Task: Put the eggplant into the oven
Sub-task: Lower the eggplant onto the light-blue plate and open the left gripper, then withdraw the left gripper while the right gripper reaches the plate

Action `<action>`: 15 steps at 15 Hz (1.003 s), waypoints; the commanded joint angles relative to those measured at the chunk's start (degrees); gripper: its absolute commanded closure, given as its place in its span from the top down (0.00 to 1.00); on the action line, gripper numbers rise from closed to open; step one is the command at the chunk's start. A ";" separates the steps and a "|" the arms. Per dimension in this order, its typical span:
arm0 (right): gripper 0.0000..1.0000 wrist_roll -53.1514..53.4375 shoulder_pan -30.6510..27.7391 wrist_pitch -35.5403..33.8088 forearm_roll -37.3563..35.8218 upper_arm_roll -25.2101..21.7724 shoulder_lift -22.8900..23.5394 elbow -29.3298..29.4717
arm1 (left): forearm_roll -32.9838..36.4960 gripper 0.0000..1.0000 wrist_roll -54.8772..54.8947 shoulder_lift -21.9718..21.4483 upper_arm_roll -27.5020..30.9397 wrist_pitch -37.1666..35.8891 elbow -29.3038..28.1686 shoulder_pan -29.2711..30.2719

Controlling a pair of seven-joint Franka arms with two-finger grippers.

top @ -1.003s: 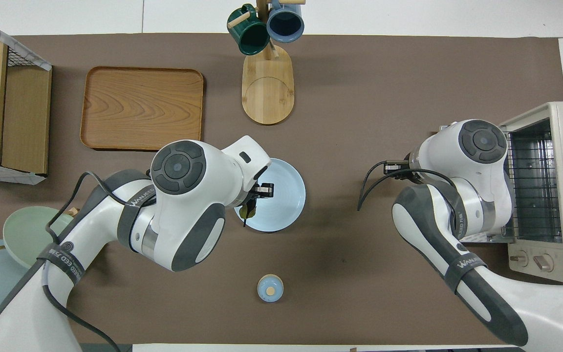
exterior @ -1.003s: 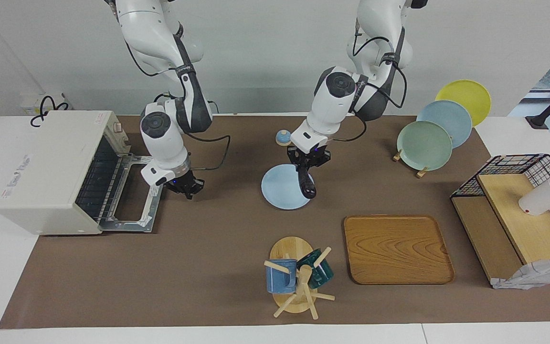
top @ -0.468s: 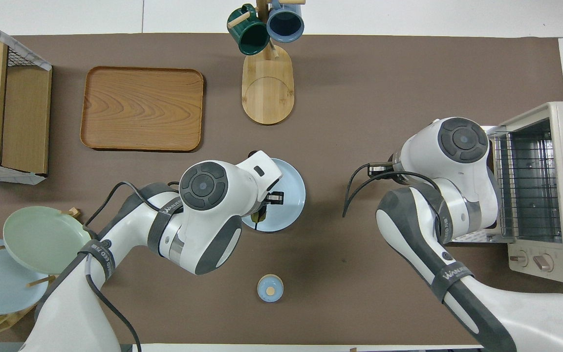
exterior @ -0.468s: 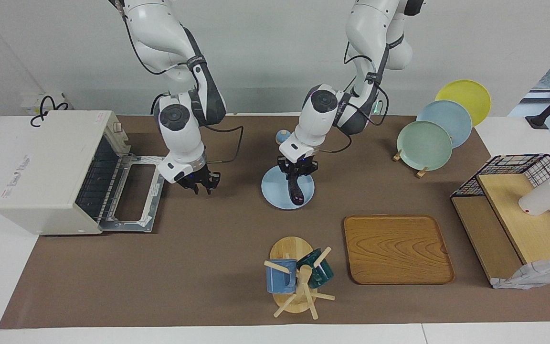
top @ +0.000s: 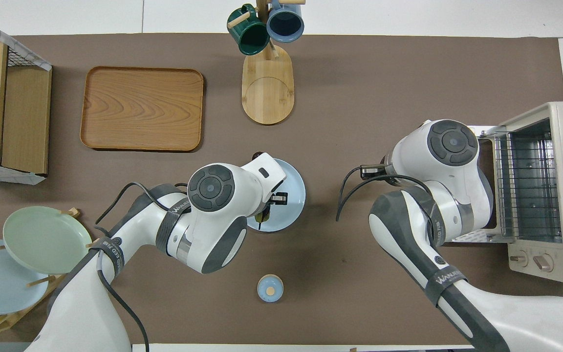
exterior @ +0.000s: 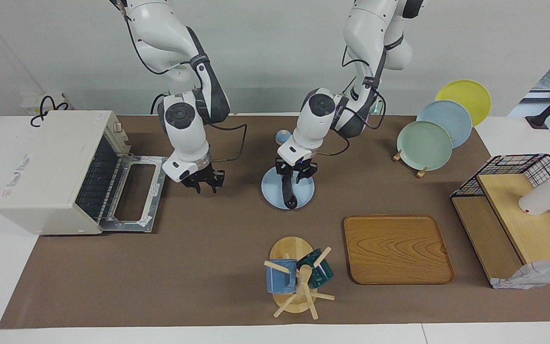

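The eggplant and my left gripper crowd one side of the light blue plate. Next, the left gripper needs to withdraw so that the right gripper can grab the rim on that side, facing away from the oven.
The eggplant (exterior: 288, 193) is dark and slender and lies on the light blue plate (exterior: 304, 192) mid-table, its rounded end at the plate's rim farthest from the robots. My left gripper (exterior: 296, 172) is right over the eggplant's stem end, fingers apart and open. In the overhead view the left wrist covers most of the eggplant (top: 261, 215) and part of the plate (top: 292, 186). The off-white oven (exterior: 50, 167) stands at the right arm's end with its door (exterior: 132, 191) dropped flat. Beside that door, my right gripper (exterior: 206, 181) hangs open and empty over the mat.
A wooden tray (exterior: 396, 248) and a mug tree (exterior: 296, 279) with two mugs lie farther from the robots than the plate. A small blue knobbed lid (exterior: 283, 137) sits nearer the robots. A rack of plates (exterior: 428, 143) and a wire shelf (exterior: 518, 205) occupy the left arm's end.
The left gripper brought the hanging eggplant down onto the plate and spread its fingers. The right gripper rose from the oven door, drifted toward the plate and opened wider.
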 commanded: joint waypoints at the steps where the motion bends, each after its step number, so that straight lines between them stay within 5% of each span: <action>1: 0.60 -0.20 -0.31 -1.38 -0.50 0.41 -0.56 0.59 | -1.32 1.00 0.74 -3.19 0.79 -10.30 4.38 3.16; 7: 0.58 8.13 10.99 -9.82 -0.59 0.32 1.63 11.91 | -0.45 1.00 11.18 -4.42 0.97 -29.40 17.75 18.53; 11: 0.58 21.29 22.68 -20.60 -5.31 0.23 16.36 35.86 | 5.18 1.00 16.11 -8.10 0.88 -32.23 18.56 25.14; 15: 0.58 26.60 27.72 -14.95 -8.68 0.41 20.62 39.70 | 5.27 1.00 22.53 -13.46 0.97 -39.25 17.85 29.28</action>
